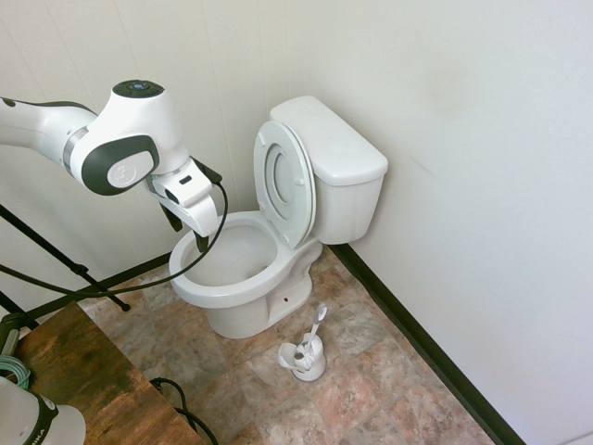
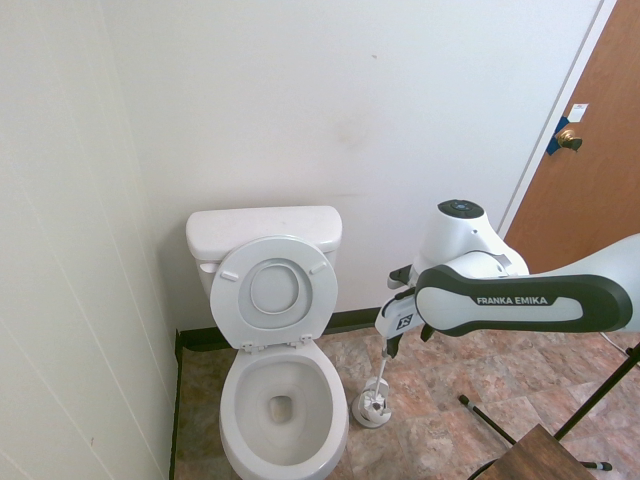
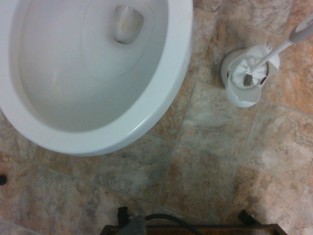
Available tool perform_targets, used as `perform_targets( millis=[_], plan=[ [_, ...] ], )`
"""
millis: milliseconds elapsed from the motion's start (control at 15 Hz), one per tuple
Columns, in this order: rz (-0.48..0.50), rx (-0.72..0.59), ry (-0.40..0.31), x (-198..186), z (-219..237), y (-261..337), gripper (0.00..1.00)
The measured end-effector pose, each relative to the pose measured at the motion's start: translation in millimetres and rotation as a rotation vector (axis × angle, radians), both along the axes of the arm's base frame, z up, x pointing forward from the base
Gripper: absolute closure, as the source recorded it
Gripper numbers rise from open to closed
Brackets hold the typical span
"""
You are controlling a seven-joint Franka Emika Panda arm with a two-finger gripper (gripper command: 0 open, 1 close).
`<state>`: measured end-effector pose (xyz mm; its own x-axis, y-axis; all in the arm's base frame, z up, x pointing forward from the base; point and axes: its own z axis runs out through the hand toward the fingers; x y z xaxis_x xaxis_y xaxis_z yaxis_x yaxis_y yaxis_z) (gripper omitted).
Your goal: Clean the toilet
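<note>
My gripper grabs the toilet brush by its handle (image 1: 321, 313) (image 3: 301, 31) next, which sticks up, to clean the toilet, since the bristles sit down in the open holder.
The white toilet (image 1: 243, 289) stands against the wall, its bowl uncovered and its lid and ring seat (image 1: 283, 181) tipped up against the tank (image 1: 339, 153). In the second exterior view the toilet (image 2: 285, 440) sits lower left, and the wrist view looks straight down on its front rim (image 3: 164, 98). My gripper (image 1: 187, 232) hangs above the bowl's front edge, on the side towards the brush, pointing down. Its fingers are open with nothing between them. In the second exterior view the gripper (image 2: 403, 340) is mostly in sight, left of the arm.
A small white brush holder (image 1: 306, 358) with a thin-handled brush stands on the tiled floor beside the bowl (image 2: 372, 405) (image 3: 243, 78). A wooden tabletop corner (image 1: 79, 371) is close under the arm. A black baseboard (image 1: 422, 348) lines the wall, and a brown door (image 2: 590, 170) is at the far right.
</note>
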<state>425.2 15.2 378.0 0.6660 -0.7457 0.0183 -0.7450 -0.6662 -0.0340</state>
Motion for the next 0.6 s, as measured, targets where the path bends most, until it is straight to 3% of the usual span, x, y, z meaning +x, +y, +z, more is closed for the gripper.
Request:
perform_targets(
  millis=[267,600],
  plan=[
    [-0.007,-0.003,-0.016,9,0,-4,0.00],
    [-0.066,-0.025,-0.040,84,-7,-47,0.00]
  ],
)
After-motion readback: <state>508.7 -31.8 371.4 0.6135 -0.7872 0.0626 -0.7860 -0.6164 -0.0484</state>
